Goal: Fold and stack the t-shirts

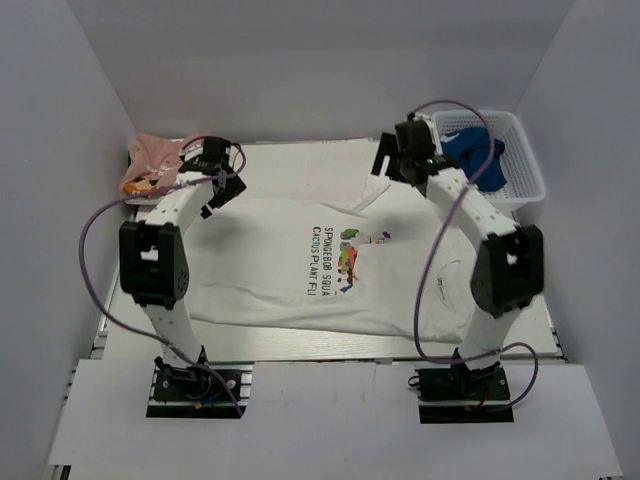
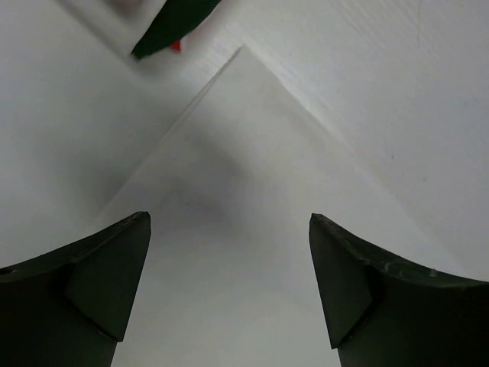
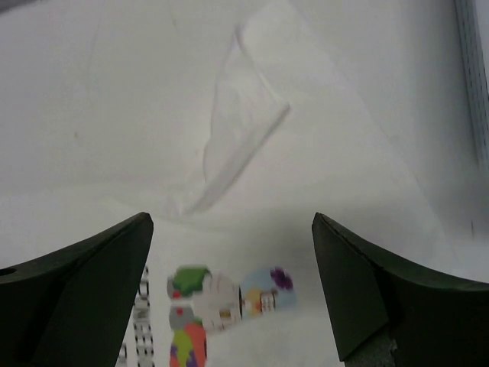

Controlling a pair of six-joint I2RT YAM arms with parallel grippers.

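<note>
The t-shirt's back edge needs to be folded over its print. My left gripper should next grip the white t-shirt (image 1: 290, 270) by its back corner nearest the pink t-shirt.
A large white t-shirt (image 1: 290, 270) lies spread flat across the table, its colourful print (image 1: 347, 255) and black lettering near the middle. My left gripper (image 1: 222, 190) hovers open over the shirt's back left corner; in the left wrist view that white corner (image 2: 244, 176) lies ahead of the spread fingers (image 2: 99, 275), which hold nothing. My right gripper (image 1: 385, 165) hangs open over the shirt's back edge; the right wrist view shows a raised fold of cloth (image 3: 237, 138) ahead and the print (image 3: 221, 298) between its jaws. A pink t-shirt (image 1: 150, 160) lies crumpled at the back left.
A white plastic basket (image 1: 525, 175) stands at the back right with a blue cloth (image 1: 475, 155) in it. White walls close in the table on three sides. Purple cables loop from both arms.
</note>
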